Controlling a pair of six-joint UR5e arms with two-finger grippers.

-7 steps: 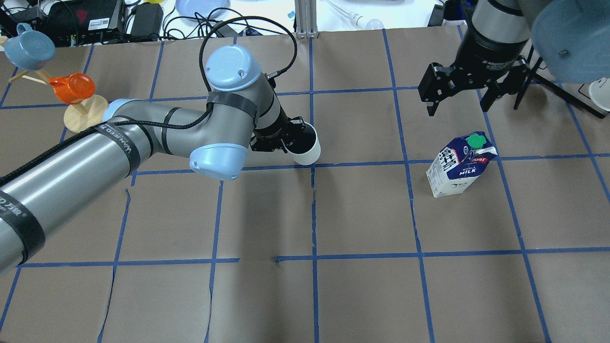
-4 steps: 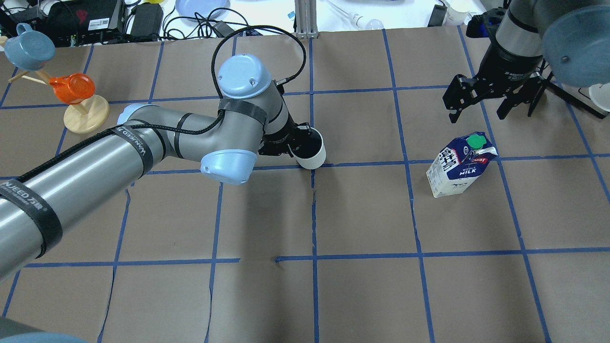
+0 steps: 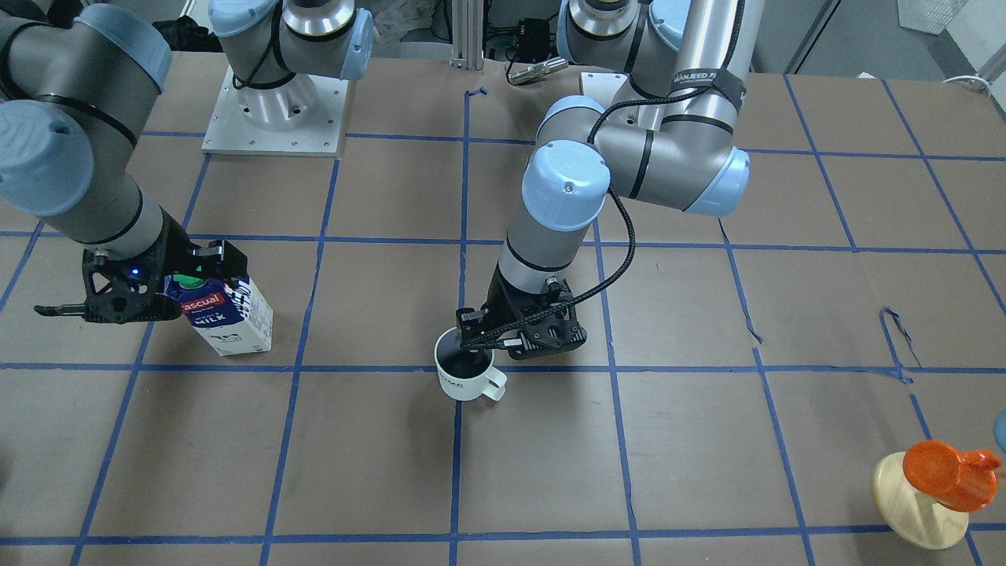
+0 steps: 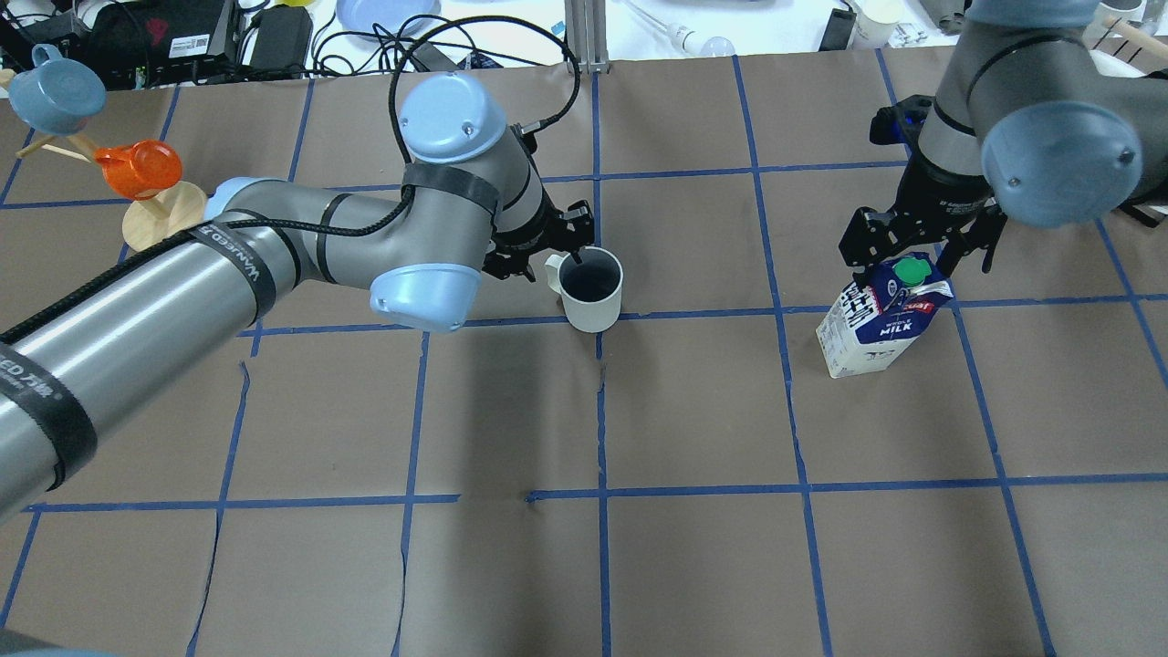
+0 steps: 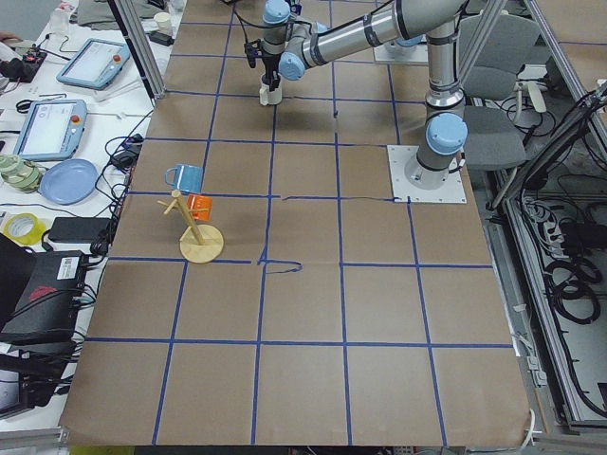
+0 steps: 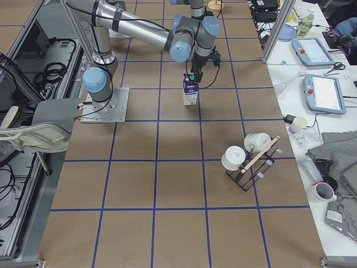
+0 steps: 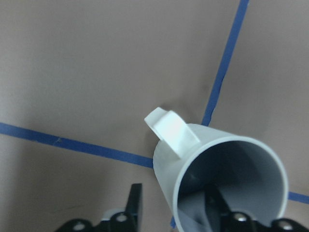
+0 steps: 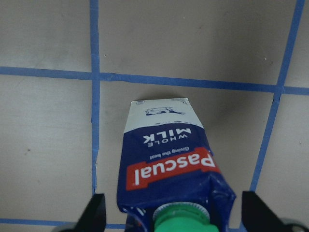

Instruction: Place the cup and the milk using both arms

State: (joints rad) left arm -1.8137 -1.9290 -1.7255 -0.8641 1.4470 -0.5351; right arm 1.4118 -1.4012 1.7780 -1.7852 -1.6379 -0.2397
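Observation:
Next, my right gripper grabs the milk carton by its green-capped top (image 3: 188, 281) to place the carton beside the white cup (image 3: 462, 376).
The white cup (image 4: 593, 292) stands upright on the brown table near the middle, its handle toward my left arm; it also shows in the front view (image 3: 464, 377) and the left wrist view (image 7: 227, 179). My left gripper (image 4: 568, 248) is open. One finger hangs inside the cup and one outside, by the handle, both off the wall. The navy and white milk carton (image 4: 881, 319) stands to the right, green cap up. My right gripper (image 4: 917, 260) is open astride its top, with gaps on both sides in the right wrist view (image 8: 175, 212).
A round wooden stand (image 4: 164, 219) at the far left carries an orange cup (image 4: 137, 169) and a blue cup (image 4: 57, 91). A rack of white cups (image 6: 245, 156) stands at the right end. Cables and gear line the far edge.
My right gripper has come down from the far right to sit around the milk carton's top. My left gripper has drawn back a little; the cup's handle now shows.

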